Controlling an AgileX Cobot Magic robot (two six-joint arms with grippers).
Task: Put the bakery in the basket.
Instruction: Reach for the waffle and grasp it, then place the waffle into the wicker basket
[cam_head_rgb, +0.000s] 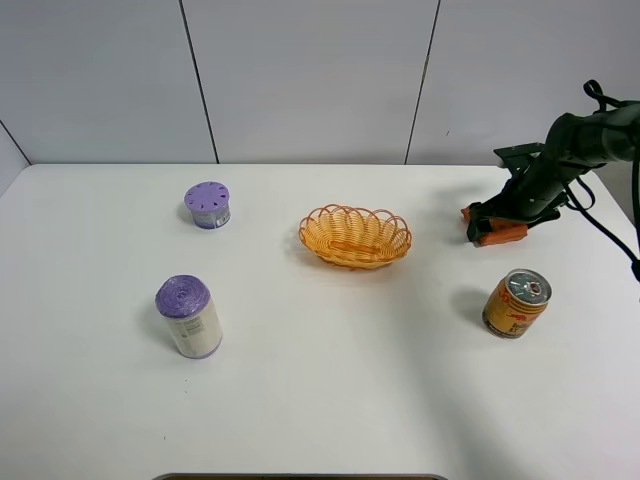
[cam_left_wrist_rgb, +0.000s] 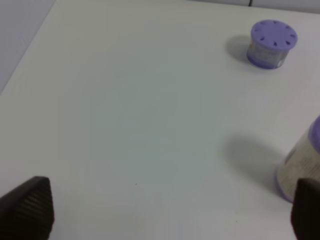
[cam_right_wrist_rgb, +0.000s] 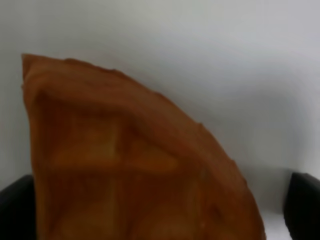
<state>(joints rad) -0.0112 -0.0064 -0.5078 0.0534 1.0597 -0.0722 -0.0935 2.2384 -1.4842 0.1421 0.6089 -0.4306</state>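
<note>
The robot's right gripper needs to put the bakery in the basket (cam_head_rgb: 355, 236), so it needs to grab its waffle-patterned body (cam_head_rgb: 502, 232).
The bakery (cam_right_wrist_rgb: 125, 160), an orange-brown rough wedge, fills the right wrist view and lies on the white table. My right gripper (cam_right_wrist_rgb: 160, 205) is open and low over it, with a dark finger (cam_right_wrist_rgb: 15, 205) at one side and the other finger (cam_right_wrist_rgb: 302, 200) apart from the wedge's edge. In the high view this gripper (cam_head_rgb: 488, 225) is at the far right, with orange bits of the bakery (cam_head_rgb: 503, 235) showing under it. The oval orange woven basket (cam_head_rgb: 355, 236) stands empty at the table's middle, left of the gripper. My left gripper (cam_left_wrist_rgb: 170, 210) is open and empty over bare table.
A gold-orange drink can (cam_head_rgb: 516, 302) stands just in front of the right gripper. A purple-lidded white canister (cam_head_rgb: 188, 316) and a short purple-lidded jar (cam_head_rgb: 207, 204) stand on the left; both also show in the left wrist view, the canister (cam_left_wrist_rgb: 300, 167) and the jar (cam_left_wrist_rgb: 271, 43).
</note>
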